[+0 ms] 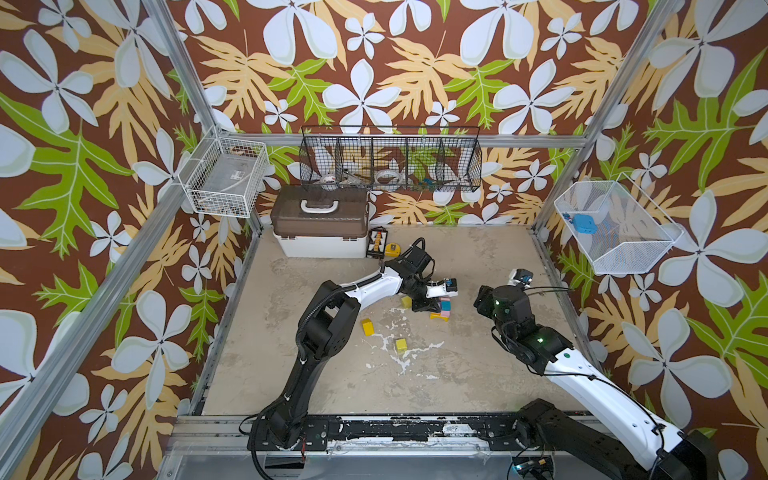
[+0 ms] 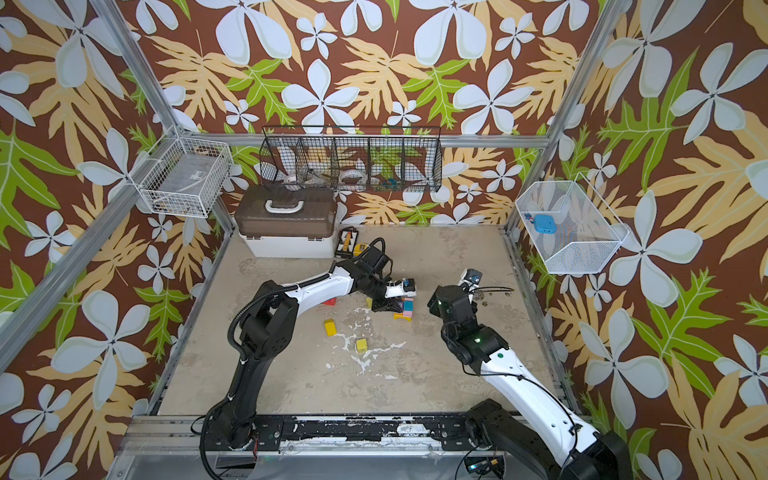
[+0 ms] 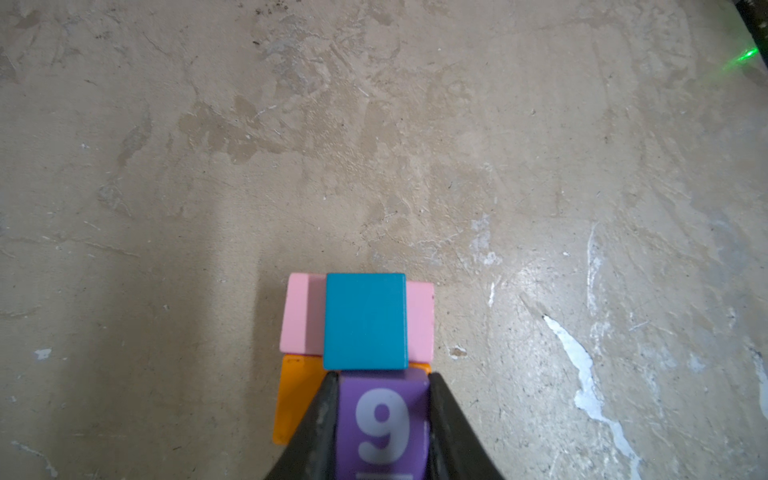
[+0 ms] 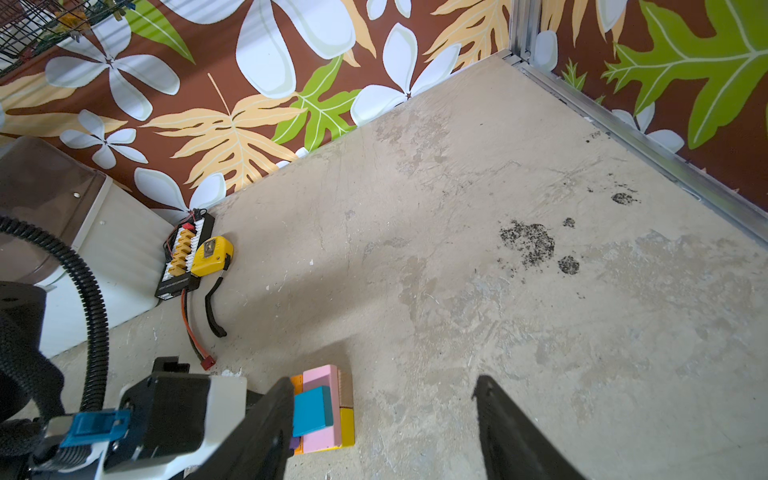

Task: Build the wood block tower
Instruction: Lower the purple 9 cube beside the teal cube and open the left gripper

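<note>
My left gripper lets go of the block next, since the purple block [image 3: 382, 424] sits flush and level with the teal block [image 3: 365, 321], inside the orange layer's edges.
The tower [image 1: 444, 309] is a low stack in the middle of the floor. It has a yellow and tan base [image 4: 347, 426], orange [image 3: 293, 399] and pink [image 3: 297, 316] layers, and a teal block [image 3: 365, 321] on top. My left gripper [image 3: 381, 376] is shut on the purple "9" block [image 3: 382, 424], holding it over the orange layer, tight beside the teal block. The right gripper [image 4: 382, 382] hangs open and empty to the right of the tower. Three loose yellow blocks [image 1: 367, 326] [image 1: 401, 344] [image 1: 405, 301] lie nearby. A red block [image 2: 329, 302] shows under the left arm.
A brown-lidded white toolbox [image 1: 320, 226] stands at the back left. A black connector board [image 4: 183, 257], a yellow tape measure [image 4: 212, 255] and loose cables lie beside it. Wire baskets [image 1: 390, 160] hang on the walls. Bare floor [image 4: 498, 270] stretches to the right of the tower.
</note>
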You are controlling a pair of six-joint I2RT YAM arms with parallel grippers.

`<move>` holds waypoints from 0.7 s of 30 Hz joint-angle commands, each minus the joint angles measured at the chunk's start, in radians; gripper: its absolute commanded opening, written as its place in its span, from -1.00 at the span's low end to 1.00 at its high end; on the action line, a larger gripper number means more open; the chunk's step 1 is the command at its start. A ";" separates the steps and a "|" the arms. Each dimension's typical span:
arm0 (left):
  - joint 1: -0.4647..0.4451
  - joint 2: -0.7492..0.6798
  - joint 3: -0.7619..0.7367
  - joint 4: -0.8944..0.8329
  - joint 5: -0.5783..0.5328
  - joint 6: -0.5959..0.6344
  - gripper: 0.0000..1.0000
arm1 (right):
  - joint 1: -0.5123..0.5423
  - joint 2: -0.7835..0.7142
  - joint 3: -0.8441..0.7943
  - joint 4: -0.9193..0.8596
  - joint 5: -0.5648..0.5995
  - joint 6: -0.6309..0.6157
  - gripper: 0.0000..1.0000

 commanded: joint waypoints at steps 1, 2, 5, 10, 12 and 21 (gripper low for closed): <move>0.003 0.003 0.008 -0.001 0.004 -0.011 -0.89 | -0.001 -0.001 0.002 -0.007 0.005 -0.003 0.38; 0.003 0.004 0.008 0.001 0.004 -0.013 -0.84 | 0.000 -0.001 0.002 -0.008 0.004 -0.002 0.38; 0.003 0.004 0.007 0.001 0.010 -0.013 -0.61 | -0.001 -0.001 0.004 -0.008 0.005 -0.003 0.38; 0.003 0.000 0.005 0.002 0.013 -0.013 -0.17 | -0.001 0.000 0.005 -0.010 0.003 -0.005 0.38; 0.003 0.000 0.005 0.003 0.015 -0.013 0.82 | 0.000 0.000 0.006 -0.008 0.004 -0.005 0.38; 0.003 -0.031 -0.003 0.009 0.037 -0.018 1.00 | -0.001 0.001 0.006 -0.010 0.006 -0.006 0.39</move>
